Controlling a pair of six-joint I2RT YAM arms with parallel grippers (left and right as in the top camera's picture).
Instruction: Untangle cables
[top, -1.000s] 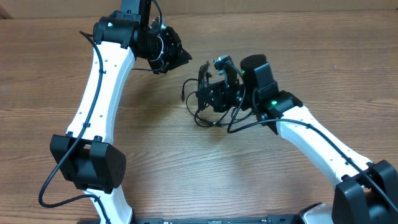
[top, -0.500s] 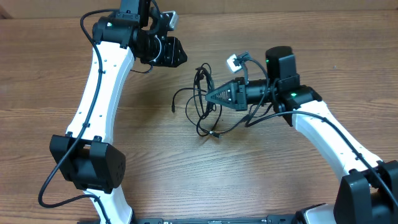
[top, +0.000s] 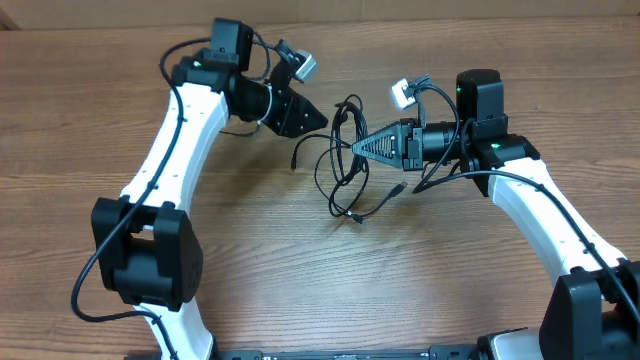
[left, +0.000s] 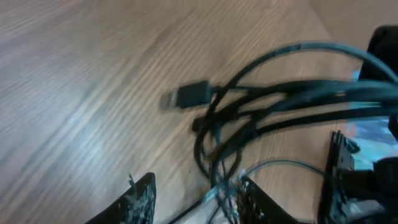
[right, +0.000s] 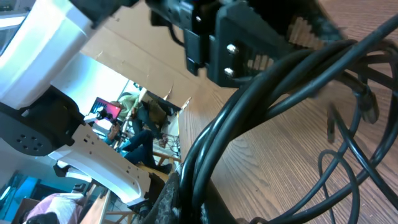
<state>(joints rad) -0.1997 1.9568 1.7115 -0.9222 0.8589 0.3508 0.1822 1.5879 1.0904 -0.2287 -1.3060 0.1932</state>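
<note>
The left gripper grabs the crossing pieces of cable on the bundle's side (top: 338, 134) (left: 221, 185) facing it next, which leaves the opposite cable loops free for my right gripper to untangle.
A tangle of black cables (top: 343, 128) hangs over the wooden table, its loops dangling in the air above the surface. My right gripper (top: 358, 148) is shut on the bundle and holds it up; the right wrist view shows several thick strands (right: 261, 106) pinched between its fingers (right: 202, 199). My left gripper (top: 318, 117) is just left of the bundle, pointing at it. In the left wrist view its jaws (left: 196, 202) are open, with thin strands crossing next to the right finger. The bundle (left: 280, 106) and a USB plug (left: 186, 96) lie just ahead. That plug also shows in the overhead view (top: 297, 158).
The wooden table (top: 120, 130) surrounds the cables. A loose cable end (top: 352, 214) hangs in the air below the bundle. The left gripper's black body (right: 249, 43) fills the top of the right wrist view, close to the held strands.
My left arm has swung right and now points at the bundle. My right gripper has shifted right and slightly up, still holding the cables.
</note>
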